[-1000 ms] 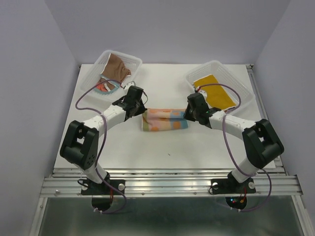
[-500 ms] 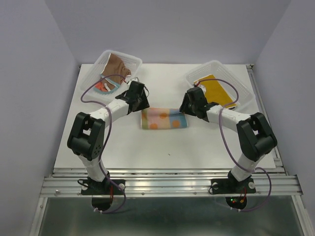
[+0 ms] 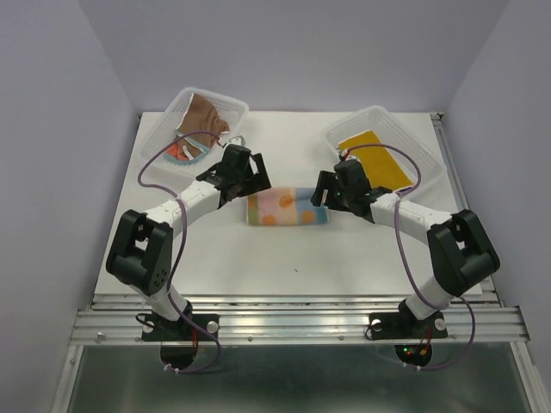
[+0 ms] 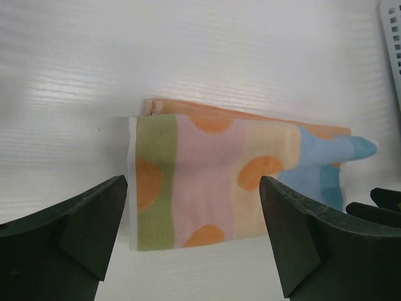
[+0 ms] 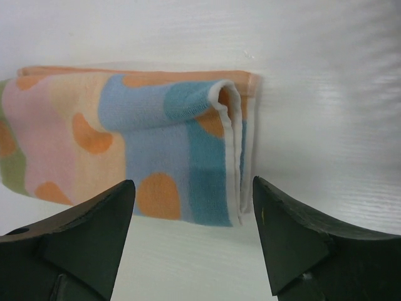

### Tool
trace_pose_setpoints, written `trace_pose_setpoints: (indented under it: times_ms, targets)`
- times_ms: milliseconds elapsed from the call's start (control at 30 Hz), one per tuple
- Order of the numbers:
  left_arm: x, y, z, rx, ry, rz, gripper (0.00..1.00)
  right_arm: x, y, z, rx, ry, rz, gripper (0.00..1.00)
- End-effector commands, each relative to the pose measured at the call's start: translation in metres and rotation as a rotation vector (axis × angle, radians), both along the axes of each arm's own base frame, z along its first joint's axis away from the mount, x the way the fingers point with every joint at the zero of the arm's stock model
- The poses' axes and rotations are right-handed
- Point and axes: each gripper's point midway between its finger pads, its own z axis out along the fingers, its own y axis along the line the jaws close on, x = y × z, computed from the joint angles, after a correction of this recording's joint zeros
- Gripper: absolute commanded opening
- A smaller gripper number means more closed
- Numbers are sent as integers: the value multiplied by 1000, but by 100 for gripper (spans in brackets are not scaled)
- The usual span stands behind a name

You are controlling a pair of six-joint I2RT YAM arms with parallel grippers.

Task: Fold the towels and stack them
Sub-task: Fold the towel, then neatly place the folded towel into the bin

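The folded spotted towel has to go on the yellow towel (image 3: 374, 159), so my right gripper needs to grab it next by its blue end (image 3: 319, 212), with the layers together.
A pastel spotted towel (image 3: 287, 208) lies folded in a long strip on the white table. My left gripper (image 3: 256, 183) hangs open just over its left end, nothing between the fingers. In the left wrist view the towel (image 4: 238, 182) lies flat below the open gripper (image 4: 193, 183). My right gripper (image 3: 324, 196) stands open over the right end. The right wrist view shows the towel (image 5: 125, 132) with its top layer curled at the right edge, beneath the open gripper (image 5: 193, 182). A brown towel (image 3: 205, 114) and a mustard yellow towel (image 3: 374, 159) rest in baskets.
A clear mesh basket (image 3: 232, 105) at the back left holds the brown towel and another patterned cloth (image 3: 182, 151). A second clear basket (image 3: 379, 112) at the back right holds the yellow towel. Grey walls close in the table on both sides.
Both grippers went from shut on the towel's ends to open and let it go. The towel now lies folded on the table.
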Motion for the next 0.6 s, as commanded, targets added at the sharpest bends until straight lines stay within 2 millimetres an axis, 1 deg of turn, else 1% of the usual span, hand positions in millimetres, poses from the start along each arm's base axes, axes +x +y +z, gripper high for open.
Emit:
trace_pose_setpoints:
  times_ms: [0, 67, 133, 167, 267, 300, 333, 367, 400, 433, 567]
  targets:
    - [-7, -10, 28, -31, -85, -38, 99, -11, -15, -1, -58, -4, -12, 81]
    - [-11, -11, 29, -37, -91, -44, 99, -14, -18, -10, -74, 20, -21, 80]
    - [-12, -13, 29, -41, -93, -49, 99, -12, -17, -15, -72, 26, -18, 80]
    - [-12, -13, 28, -39, -90, -49, 99, -11, -15, -21, -77, 37, -15, 79]
    - [-14, -14, 25, -38, -82, -55, 99, 3, -13, -20, -87, 17, -32, 78]
    - [-14, -14, 25, -38, -83, -55, 99, 8, -15, -28, -109, 24, -50, 76]
    - [-15, -13, 22, -35, -79, -54, 99, 12, -14, -30, -114, 23, -55, 75]
    - [-16, -14, 21, -35, -77, -54, 99, 20, -12, -27, -116, 15, -63, 72]
    - [-16, -12, 20, -30, -76, -52, 99, 20, -14, -39, -141, 43, -75, 71]
    - [-17, -12, 19, -28, -75, -51, 99, 24, -13, -39, -139, 42, -79, 68]
    - [-19, -7, 13, -14, -65, -40, 99, 24, -12, -55, -150, 67, -75, 58]
